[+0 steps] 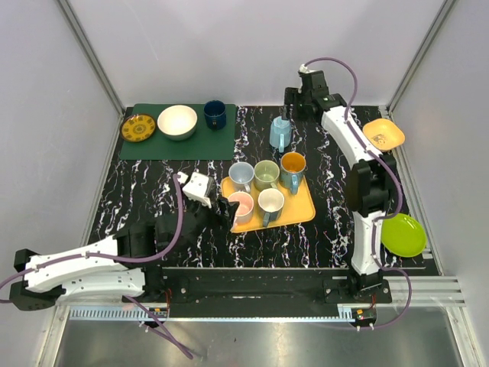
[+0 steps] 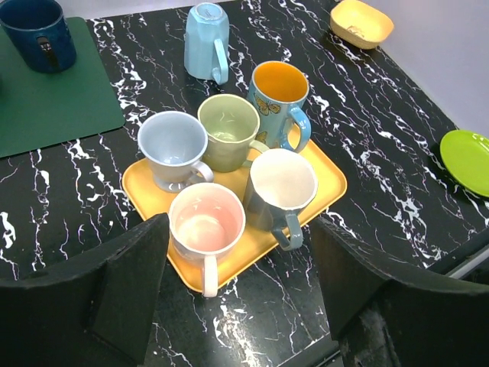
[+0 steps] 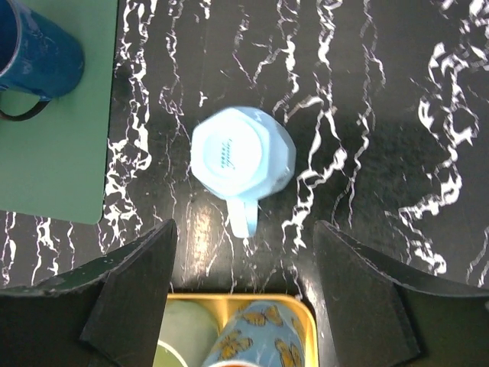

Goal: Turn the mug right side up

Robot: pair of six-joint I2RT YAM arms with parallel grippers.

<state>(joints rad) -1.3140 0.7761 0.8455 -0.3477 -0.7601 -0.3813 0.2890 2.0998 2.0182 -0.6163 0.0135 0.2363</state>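
I need to grab the upside-down mug's handle [image 1: 281,140] [image 3: 242,217] at the mug's base end with my right gripper next. This leaves the mug's rim end free for my left gripper to turn the mug upright.
A light blue mug [image 1: 281,131] stands upside down on the black marble table behind the yellow tray [image 1: 306,210]. In the right wrist view the mug [image 3: 242,151] shows its base, with the handle pointing toward the tray. My right gripper [image 3: 243,248] is open and empty, hovering above the upside-down mug; it is at the back in the top view [image 1: 296,105]. My left gripper [image 2: 238,237] is open and empty, just left of the tray, by the pink mug [image 1: 223,208]. The mug also shows in the left wrist view [image 2: 206,40].
Several upright mugs fill the tray [image 2: 328,180], a pink one [image 2: 206,227] nearest the left gripper. A green mat [image 1: 153,145] holds a yellow plate [image 1: 138,128], a white bowl [image 1: 177,121] and a dark blue mug [image 1: 215,115]. An orange bowl [image 1: 384,134] and a green plate [image 1: 403,235] sit at the right.
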